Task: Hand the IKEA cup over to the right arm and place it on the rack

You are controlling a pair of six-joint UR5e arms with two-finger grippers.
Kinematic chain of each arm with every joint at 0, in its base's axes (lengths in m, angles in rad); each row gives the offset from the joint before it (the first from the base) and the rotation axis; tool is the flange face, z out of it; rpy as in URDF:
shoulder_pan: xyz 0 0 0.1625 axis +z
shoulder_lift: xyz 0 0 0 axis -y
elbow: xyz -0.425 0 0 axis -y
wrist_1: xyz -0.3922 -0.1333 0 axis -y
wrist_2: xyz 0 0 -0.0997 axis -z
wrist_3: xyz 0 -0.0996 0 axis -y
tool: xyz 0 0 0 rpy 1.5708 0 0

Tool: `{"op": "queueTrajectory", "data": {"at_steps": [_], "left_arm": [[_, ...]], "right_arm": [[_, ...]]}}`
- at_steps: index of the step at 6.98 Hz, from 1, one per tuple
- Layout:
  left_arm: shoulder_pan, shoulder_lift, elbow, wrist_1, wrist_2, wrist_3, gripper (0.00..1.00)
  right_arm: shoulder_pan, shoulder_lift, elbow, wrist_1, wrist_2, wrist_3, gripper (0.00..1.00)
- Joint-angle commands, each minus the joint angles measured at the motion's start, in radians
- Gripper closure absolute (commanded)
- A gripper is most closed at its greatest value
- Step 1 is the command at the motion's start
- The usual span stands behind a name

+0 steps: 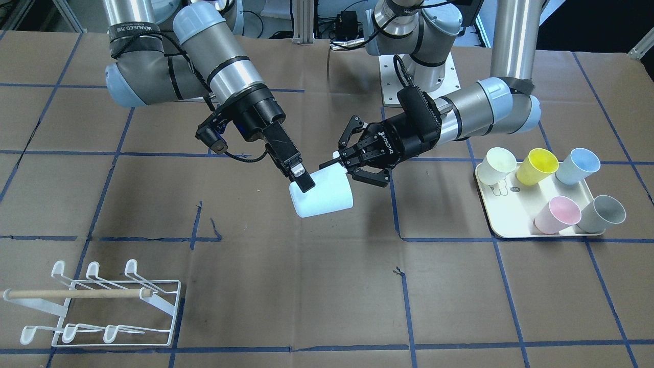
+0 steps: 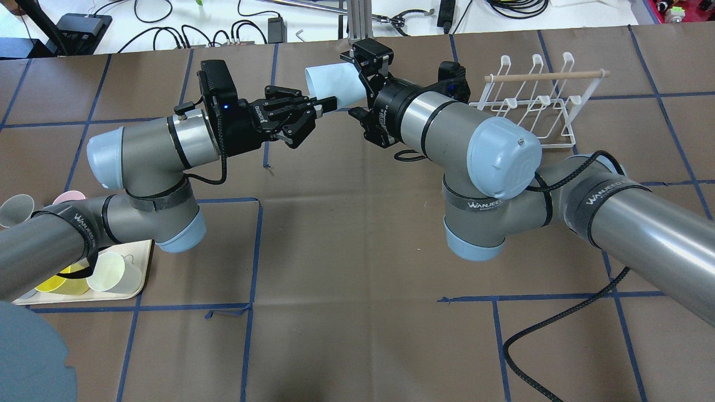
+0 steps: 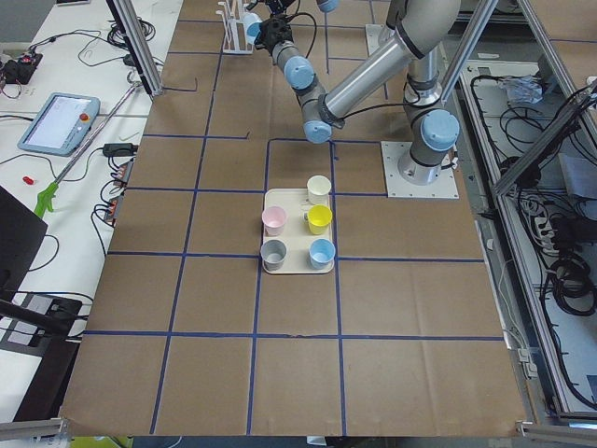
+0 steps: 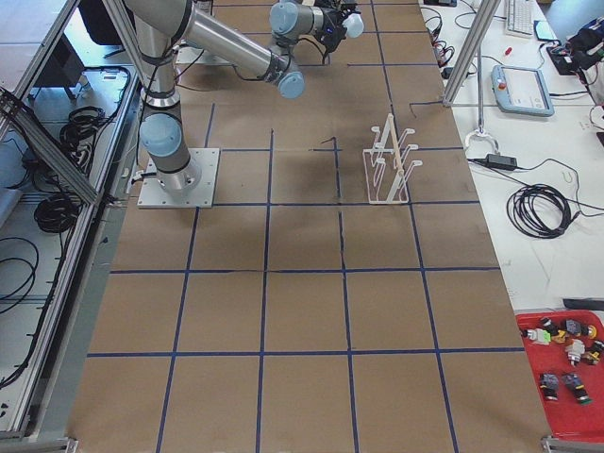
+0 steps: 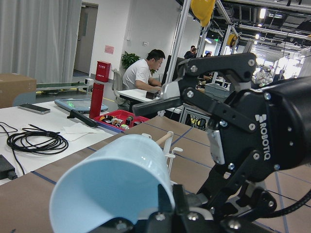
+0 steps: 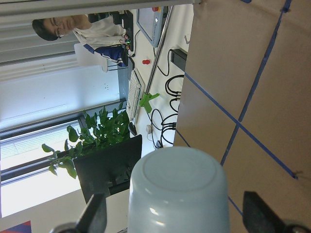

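Observation:
The cup needs its open rim free to slide onto the rack (image 1: 102,301), so I should next grab its closed base end (image 1: 301,200) with my right gripper.
The pale blue IKEA cup (image 1: 327,199) hangs on its side in mid-air above the table's middle, and also shows in the overhead view (image 2: 335,84). My left gripper (image 1: 329,162) is shut on the wall at its rim. My right gripper (image 1: 305,183) stands open around the base end, one finger over the cup and the other hidden behind it. In the right wrist view the cup's base (image 6: 177,189) sits between the fingertips (image 6: 95,213) with a gap on each side. The white wire rack (image 1: 102,301) with its wooden dowel stands empty on the right arm's side (image 2: 536,100).
A cream tray (image 1: 511,230) on the left arm's side holds several cups: cream, yellow, blue, pink and grey. Brown paper with blue tape lines covers the table. A black cable (image 2: 558,340) trails from the right arm across the table.

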Motion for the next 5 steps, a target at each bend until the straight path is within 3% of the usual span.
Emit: {"op": "queueTrajectory", "data": {"at_steps": [1, 3, 5], "left_arm": [[-0.002, 0.000, 0.000, 0.000, 0.000, 0.000, 0.93], [0.000, 0.002, 0.000, 0.000, 0.000, -0.002, 0.93], [0.000, 0.002, 0.002, 0.000, 0.000, -0.003, 0.93]], "right_arm": [[0.007, 0.028, -0.024, 0.000, -0.003, 0.000, 0.03], [0.008, 0.028, -0.033, 0.020, -0.002, 0.000, 0.08], [0.008, 0.028, -0.033, 0.022, 0.000, 0.000, 0.22]]}}
